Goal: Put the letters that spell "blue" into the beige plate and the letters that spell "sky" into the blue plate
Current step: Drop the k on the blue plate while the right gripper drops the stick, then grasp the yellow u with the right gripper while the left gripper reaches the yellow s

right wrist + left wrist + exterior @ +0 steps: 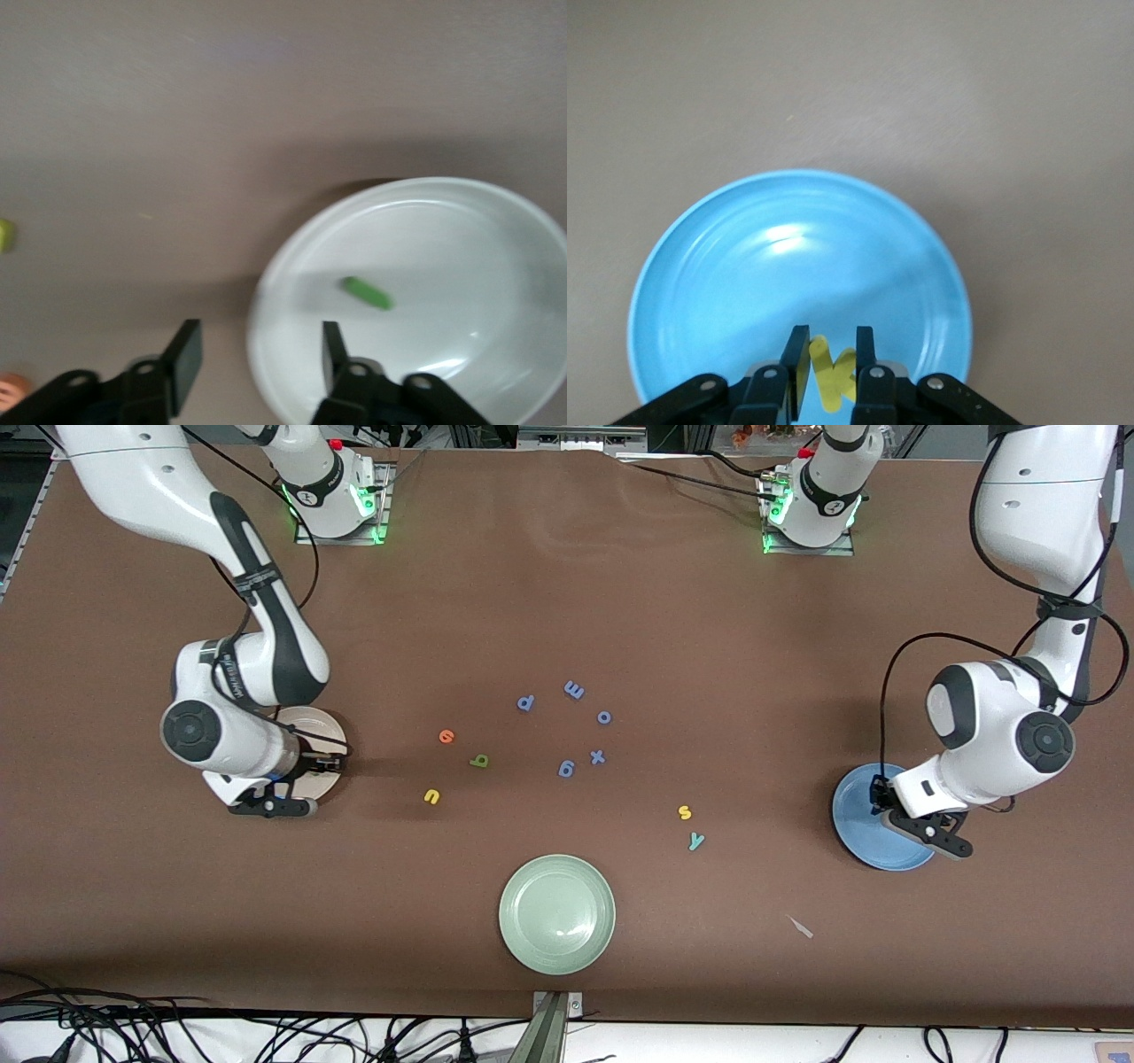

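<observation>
My left gripper should open now, because it is holding the yellow "k" low inside the blue plate's rim, and the "k" would rest in the plate.
My left gripper (830, 341) is shut on the yellow "k" (833, 376), which it holds just above the blue plate (788, 266). In the front view that gripper (877, 793) hangs over the blue plate (864, 833) at the left arm's end of the table. My right gripper (257, 345) is open and empty above the rim of the beige plate (443, 354), and the thin green "l" (368, 293) lies in that plate. On the table sit the orange "e" (446, 736), olive "b" (479, 761), yellow "u" (431, 796), yellow "s" (684, 812) and teal "y" (696, 840).
Several all-blue letters (574, 689) lie scattered mid-table, farther from the front camera than the "s". A pale green plate (556, 913) stands near the front edge. A small pale scrap (802, 927) lies toward the left arm's end.
</observation>
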`<control>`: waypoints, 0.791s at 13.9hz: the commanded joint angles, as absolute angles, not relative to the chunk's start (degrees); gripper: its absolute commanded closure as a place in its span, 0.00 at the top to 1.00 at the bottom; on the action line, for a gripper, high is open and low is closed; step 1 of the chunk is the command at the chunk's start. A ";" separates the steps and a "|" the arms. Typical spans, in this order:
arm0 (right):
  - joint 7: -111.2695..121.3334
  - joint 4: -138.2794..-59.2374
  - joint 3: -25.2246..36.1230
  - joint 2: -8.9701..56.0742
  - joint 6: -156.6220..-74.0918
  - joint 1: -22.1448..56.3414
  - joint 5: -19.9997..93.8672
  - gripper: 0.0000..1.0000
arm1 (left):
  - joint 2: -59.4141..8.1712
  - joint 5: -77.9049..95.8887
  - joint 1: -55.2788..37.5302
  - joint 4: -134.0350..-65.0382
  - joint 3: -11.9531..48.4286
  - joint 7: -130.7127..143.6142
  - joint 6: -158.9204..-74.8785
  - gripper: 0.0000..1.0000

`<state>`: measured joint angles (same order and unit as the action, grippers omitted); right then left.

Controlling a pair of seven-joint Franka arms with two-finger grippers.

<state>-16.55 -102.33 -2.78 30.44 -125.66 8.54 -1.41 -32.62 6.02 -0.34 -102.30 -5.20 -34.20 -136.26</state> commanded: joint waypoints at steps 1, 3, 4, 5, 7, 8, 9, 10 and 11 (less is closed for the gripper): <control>-26.33 -98.89 -2.64 32.68 -124.98 12.03 -0.62 1.00 | -30.59 7.56 -0.35 -103.80 -5.01 -35.86 -136.93 0.26; -33.98 -95.47 -2.64 35.49 -125.24 14.75 -0.62 1.00 | -30.76 11.05 -0.35 -103.62 -4.83 -36.03 -137.20 0.83; -37.15 -93.97 -2.64 36.73 -125.42 15.98 -0.53 1.00 | -30.76 13.25 -0.87 -103.71 -4.66 -36.12 -137.20 0.88; -39.87 -92.48 -2.64 38.04 -125.42 17.04 -0.53 1.00 | -30.76 14.05 -1.49 -103.71 -4.48 -35.95 -137.11 0.88; -43.58 -89.84 -2.64 40.51 -125.59 18.19 1.74 1.00 | -30.85 14.76 -2.28 -103.62 -2.21 -34.72 -137.72 0.88; -44.03 -88.35 -2.64 41.82 -125.86 18.45 3.41 1.00 | -30.85 16.85 -2.37 -103.54 -0.37 -33.85 -138.59 0.88; -44.12 -87.37 -2.64 42.97 -126.99 18.46 4.82 1.00 | -31.02 19.40 -3.50 -103.45 1.39 -31.40 -138.86 0.87; -44.73 -87.28 -2.64 43.50 -128.31 18.46 5.62 1.00 | -31.63 21.42 -5.60 -103.27 1.84 -28.07 -139.04 0.87; -45.61 -87.28 -2.64 44.11 -129.71 18.81 5.71 1.00 | -32.42 22.58 -7.63 -103.27 1.93 -24.73 -140.35 0.86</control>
